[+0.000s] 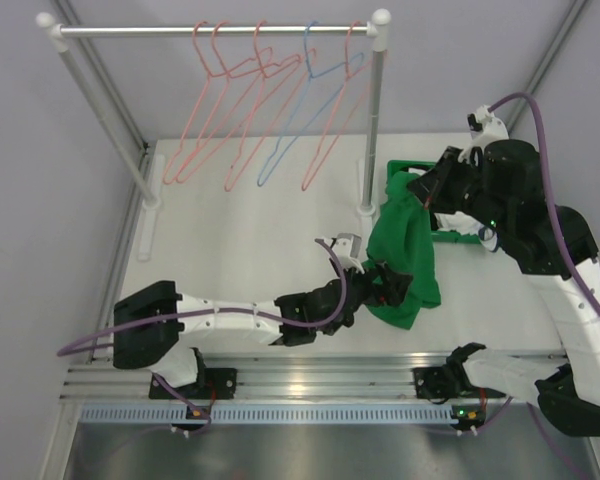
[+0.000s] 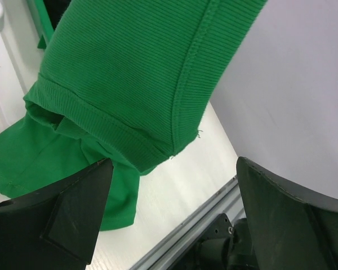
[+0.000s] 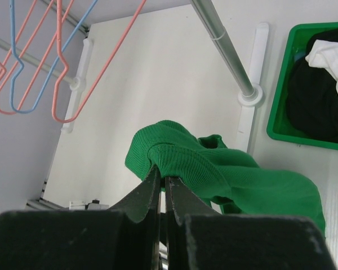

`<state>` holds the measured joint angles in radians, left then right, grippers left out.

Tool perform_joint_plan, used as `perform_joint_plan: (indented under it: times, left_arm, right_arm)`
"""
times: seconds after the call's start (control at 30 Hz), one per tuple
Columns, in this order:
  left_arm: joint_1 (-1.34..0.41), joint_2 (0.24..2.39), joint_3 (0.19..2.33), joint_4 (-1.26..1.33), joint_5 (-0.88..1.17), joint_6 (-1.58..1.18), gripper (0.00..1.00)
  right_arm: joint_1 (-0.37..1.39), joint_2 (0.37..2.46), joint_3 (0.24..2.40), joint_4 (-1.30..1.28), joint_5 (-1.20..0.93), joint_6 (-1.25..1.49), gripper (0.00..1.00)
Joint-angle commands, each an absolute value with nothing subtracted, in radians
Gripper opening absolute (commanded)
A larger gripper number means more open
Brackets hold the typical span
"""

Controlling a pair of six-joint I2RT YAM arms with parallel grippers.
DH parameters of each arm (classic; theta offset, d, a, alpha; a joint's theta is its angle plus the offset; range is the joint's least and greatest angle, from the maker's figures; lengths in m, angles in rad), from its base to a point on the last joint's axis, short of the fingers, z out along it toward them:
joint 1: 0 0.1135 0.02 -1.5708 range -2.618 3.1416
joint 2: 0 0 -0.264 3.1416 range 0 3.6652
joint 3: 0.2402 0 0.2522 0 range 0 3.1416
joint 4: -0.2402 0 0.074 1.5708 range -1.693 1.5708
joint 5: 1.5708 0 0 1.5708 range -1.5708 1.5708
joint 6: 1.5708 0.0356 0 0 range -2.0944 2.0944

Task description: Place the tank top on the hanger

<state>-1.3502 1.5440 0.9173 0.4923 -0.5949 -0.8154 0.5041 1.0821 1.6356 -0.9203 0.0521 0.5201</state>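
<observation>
My left gripper grabs the green tank top by its hanging hemmed edge (image 1: 405,271) (image 2: 162,147) next, to spread it between both grippers.
The green tank top (image 1: 405,250) hangs bunched from my right gripper (image 1: 421,192), which is shut on a fold of its ribbed edge (image 3: 163,169). The rest of the fabric (image 3: 242,180) drapes down onto the table. My left gripper (image 1: 388,283) stands wide open beside the lower part of the top. In the left wrist view a hemmed edge (image 2: 129,79) hangs just beyond the black fingers (image 2: 62,219), with green fabric and table between them. Several pink hangers (image 1: 263,72) hang on the rail at the back, and several of them show in the right wrist view.
A blue hanger (image 1: 310,60) hangs among the pink ones on the white rail (image 1: 130,31). The rack's right post (image 1: 373,120) stands just left of the tank top. A green bin (image 3: 279,112) holding black and white garments sits to the right of the post.
</observation>
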Motion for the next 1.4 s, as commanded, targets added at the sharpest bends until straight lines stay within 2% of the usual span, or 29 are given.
perform_joint_plan:
  times: [0.0, 0.2, 0.33, 0.57, 0.67, 0.7, 0.9, 0.93, 0.97, 1.1, 1.27, 1.37]
  left_arm:
    - [-1.353, 1.578, 0.977, 0.500, -0.666, -0.857, 0.96]
    - [-1.351, 1.612, 1.009, 0.511, -0.721, -0.867, 0.96]
    - [-1.351, 1.626, 1.020, 0.534, -0.761, -0.868, 0.88]
    - [-1.348, 1.637, 1.019, 0.551, -0.752, -0.845, 0.53]
    - [-1.347, 1.621, 1.000, 0.551, -0.759, -0.833, 0.24]
    - [-1.347, 1.606, 0.996, 0.536, -0.765, -0.831, 0.01]
    - [-1.348, 1.497, 0.976, 0.445, -0.778, -0.785, 0.00]
    - [-1.347, 1.409, 0.965, 0.337, -0.784, -0.767, 0.00]
    - [-1.347, 1.408, 0.965, 0.336, -0.784, -0.767, 0.00]
    - [-1.350, 1.176, 0.946, 0.169, -0.840, -0.698, 0.00]
    - [-1.347, 0.973, 1.028, -0.030, -0.887, -0.580, 0.00]
    - [-1.348, 0.936, 1.138, -0.122, -0.902, -0.493, 0.00]
  right_arm:
    - [0.526, 1.081, 1.644, -0.848, 0.057, 0.520, 0.00]
    - [0.531, 1.086, 1.657, -0.857, 0.052, 0.523, 0.00]
    - [0.531, 1.085, 1.663, -0.868, 0.054, 0.522, 0.00]
    - [0.532, 1.069, 1.654, -0.876, 0.055, 0.522, 0.00]
    - [0.532, 1.063, 1.649, -0.876, 0.052, 0.522, 0.00]
    - [0.532, 1.062, 1.644, -0.873, 0.052, 0.522, 0.00]
    - [0.531, 1.051, 1.641, -0.876, 0.063, 0.497, 0.00]
    - [0.532, 1.046, 1.660, -0.887, 0.063, 0.476, 0.00]
    - [0.532, 1.046, 1.660, -0.887, 0.063, 0.476, 0.00]
    - [0.532, 1.042, 1.719, -0.896, 0.038, 0.433, 0.00]
    - [0.534, 1.060, 1.781, -0.890, -0.047, 0.419, 0.00]
    - [0.532, 1.084, 1.836, -0.881, -0.086, 0.425, 0.00]
